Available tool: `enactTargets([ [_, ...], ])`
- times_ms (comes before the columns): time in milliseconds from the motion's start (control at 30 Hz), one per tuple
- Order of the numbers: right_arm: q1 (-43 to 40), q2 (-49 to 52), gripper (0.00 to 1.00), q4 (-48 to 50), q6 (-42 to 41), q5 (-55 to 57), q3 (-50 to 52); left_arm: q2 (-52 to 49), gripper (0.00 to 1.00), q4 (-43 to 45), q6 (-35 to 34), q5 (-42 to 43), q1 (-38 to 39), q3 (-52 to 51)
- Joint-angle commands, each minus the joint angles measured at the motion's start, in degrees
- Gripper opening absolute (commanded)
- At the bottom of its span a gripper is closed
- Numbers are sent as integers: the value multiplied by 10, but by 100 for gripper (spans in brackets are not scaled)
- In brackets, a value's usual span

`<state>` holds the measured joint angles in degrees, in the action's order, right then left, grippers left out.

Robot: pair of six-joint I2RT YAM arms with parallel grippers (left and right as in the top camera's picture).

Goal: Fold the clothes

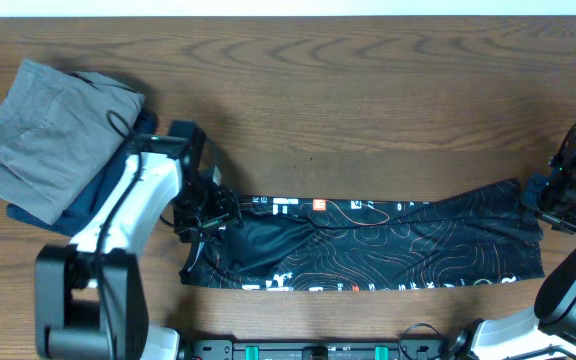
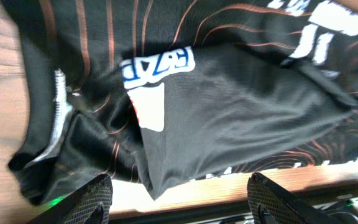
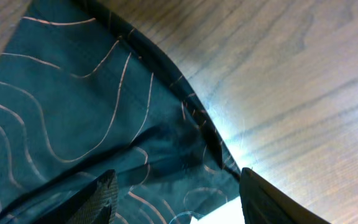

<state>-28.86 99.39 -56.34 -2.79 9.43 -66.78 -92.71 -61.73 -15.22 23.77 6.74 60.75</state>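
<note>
It isn't time to close yet: my fingers are on both sides of the jersey's end (image 1: 521,208) (image 3: 193,178) but above the flat cloth. My right gripper should go lower first, then close on the jersey.
The black jersey (image 1: 388,245) with thin orange contour lines lies folded into a long band across the table's front middle. My left gripper (image 1: 200,215) is open over its left end, where white lettering and an inner label show in the left wrist view (image 2: 160,93); its fingers (image 2: 179,199) hold nothing. My right gripper (image 1: 548,205) is open at the jersey's far right corner; in the right wrist view the fingers (image 3: 179,199) straddle the hem (image 3: 185,118), not closed on it.
A plain grey garment (image 1: 43,125) lies on a navy one (image 1: 98,190) at the back left, close to my left arm. Bare wooden table (image 1: 368,90) lies behind the jersey. The table's front edge (image 1: 318,345) is just below it.
</note>
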Motion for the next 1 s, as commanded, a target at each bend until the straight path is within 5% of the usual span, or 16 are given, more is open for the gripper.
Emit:
enactTargets([
  [0, -18, 15, 63, 21, 47, -11, 23, 38, 71, -13, 2, -5, -12, 11],
  [400, -37, 74, 66, 99, 97, -80, 82, 94, 72, -27, 1, -16, -16, 11],
  [467, -37, 79, 56, 99, 97, -88, 82, 94, 72, -27, 1, -16, -16, 11],
  [533, -37, 79, 21, 103, 97, -102, 82, 94, 73, -27, 1, -16, -16, 11],
  [600, -37, 79, 4, 105, 97, -110, 81, 94, 73, -27, 1, -16, -16, 11],
  [967, -54, 79, 1, 44, 29, -36, -26, 94, 72, -27, 1, -16, -16, 11],
])
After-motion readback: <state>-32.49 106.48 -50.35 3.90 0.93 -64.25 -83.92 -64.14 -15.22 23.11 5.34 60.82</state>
